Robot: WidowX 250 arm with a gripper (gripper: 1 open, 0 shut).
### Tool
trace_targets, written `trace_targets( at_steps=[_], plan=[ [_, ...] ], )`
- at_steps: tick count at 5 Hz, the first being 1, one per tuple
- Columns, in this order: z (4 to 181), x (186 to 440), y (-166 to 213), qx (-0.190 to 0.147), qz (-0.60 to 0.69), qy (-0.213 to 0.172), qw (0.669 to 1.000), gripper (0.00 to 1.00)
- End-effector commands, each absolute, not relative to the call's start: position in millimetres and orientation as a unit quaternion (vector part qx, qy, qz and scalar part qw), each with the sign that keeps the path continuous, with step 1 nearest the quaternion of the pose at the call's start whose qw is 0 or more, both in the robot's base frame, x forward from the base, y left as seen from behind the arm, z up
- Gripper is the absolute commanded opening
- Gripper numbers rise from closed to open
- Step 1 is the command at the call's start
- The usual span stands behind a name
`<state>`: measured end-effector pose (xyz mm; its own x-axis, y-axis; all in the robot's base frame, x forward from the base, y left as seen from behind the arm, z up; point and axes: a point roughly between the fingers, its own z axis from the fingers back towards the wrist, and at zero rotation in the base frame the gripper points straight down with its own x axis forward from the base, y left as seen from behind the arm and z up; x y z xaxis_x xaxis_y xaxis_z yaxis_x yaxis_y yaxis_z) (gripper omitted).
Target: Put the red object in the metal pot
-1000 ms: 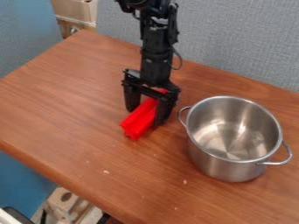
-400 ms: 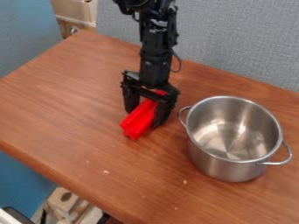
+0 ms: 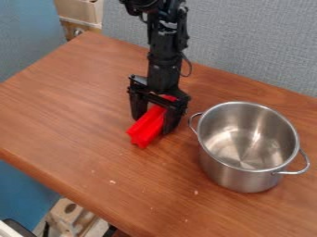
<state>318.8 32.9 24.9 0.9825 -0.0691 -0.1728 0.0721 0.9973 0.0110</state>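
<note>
My gripper closes on the red object now, since both fingers reach down on either side of its far end, near the table.
The red object (image 3: 147, 129) is a bright red elongated block lying on the wooden table, left of the metal pot. My gripper (image 3: 158, 107) points straight down over the block's far end, its two black fingers spread open on either side of it. Whether the fingers touch the block I cannot tell. The metal pot (image 3: 253, 171) stands upright and empty at the right, shiny, with a small loop handle (image 3: 195, 119) at the rim on the side nearest the gripper.
The brown wooden table (image 3: 69, 102) runs out at a front edge low on the left and a far edge behind the arm. A blue wall lies behind. A beige fixture (image 3: 82, 13) sits at the upper left.
</note>
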Motion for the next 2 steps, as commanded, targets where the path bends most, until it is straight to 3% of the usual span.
trace_targets(
  at_steps=[1,2],
  plan=[
    [50.2,326.4,30.7,0.018,-0.034,0.045,0.998,1.00],
    [51.1,326.6,30.3,0.019,-0.032,0.042,0.998,1.00]
  ],
)
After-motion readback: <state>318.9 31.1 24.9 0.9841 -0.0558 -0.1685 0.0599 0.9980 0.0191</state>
